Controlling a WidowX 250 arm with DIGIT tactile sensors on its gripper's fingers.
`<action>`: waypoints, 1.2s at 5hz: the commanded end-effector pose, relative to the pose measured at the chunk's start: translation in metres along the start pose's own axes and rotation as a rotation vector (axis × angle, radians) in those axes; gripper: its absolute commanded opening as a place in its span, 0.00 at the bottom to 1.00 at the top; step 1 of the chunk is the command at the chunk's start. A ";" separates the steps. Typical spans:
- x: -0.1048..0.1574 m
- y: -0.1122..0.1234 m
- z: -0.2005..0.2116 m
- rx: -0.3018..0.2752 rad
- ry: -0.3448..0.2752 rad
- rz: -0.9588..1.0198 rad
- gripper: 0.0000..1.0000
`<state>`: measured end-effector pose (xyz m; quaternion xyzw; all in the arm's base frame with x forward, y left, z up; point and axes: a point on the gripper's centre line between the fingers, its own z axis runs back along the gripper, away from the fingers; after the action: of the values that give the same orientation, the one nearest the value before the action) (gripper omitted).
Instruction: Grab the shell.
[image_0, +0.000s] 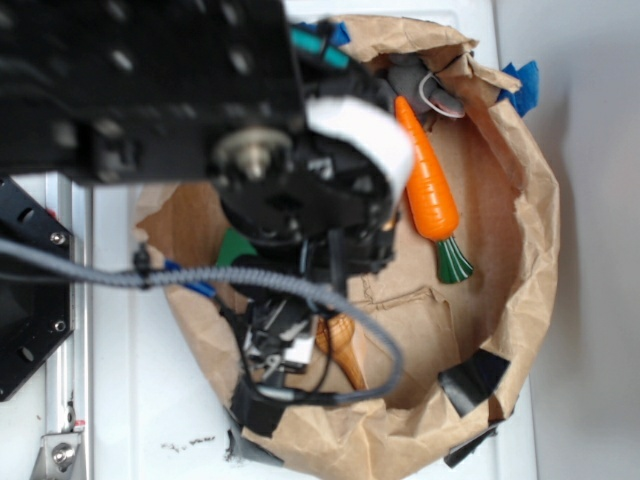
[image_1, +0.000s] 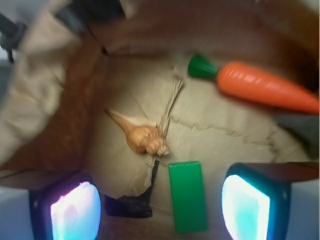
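Note:
I will next grab the shell with my gripper by its wide spiral body (image_0: 339, 331), so that its thin tail (image_0: 355, 376) stays free.
The shell (image_1: 141, 136) is a small tan spiral conch with a thin pointed tail, lying on the brown paper floor of the bag; in the exterior view the shell (image_0: 342, 347) peeks out below the arm. My gripper (image_1: 160, 207) is open, its two glowing pads (image_1: 75, 212) wide apart, with a green block between them on the bag floor. The shell lies just ahead of the gripper, slightly left of centre, apart from both pads. In the exterior view the gripper (image_0: 300, 330) is mostly hidden by the arm and cables.
A green block (image_1: 188, 196) lies flat between the pads, right of centre. An orange carrot (image_1: 265, 88) with a green top lies at the far right. The crumpled paper bag wall (image_0: 535, 230) rings everything. A grey object (image_0: 425, 85) sits by the carrot's tip.

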<state>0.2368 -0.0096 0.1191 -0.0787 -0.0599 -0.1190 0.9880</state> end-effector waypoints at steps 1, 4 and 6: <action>0.001 0.020 -0.021 -0.019 0.002 0.027 1.00; 0.018 0.007 -0.022 -0.020 -0.038 -0.043 1.00; 0.049 -0.015 -0.037 -0.022 -0.077 -0.229 1.00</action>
<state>0.2778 -0.0349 0.0783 -0.0931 -0.0817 -0.2125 0.9693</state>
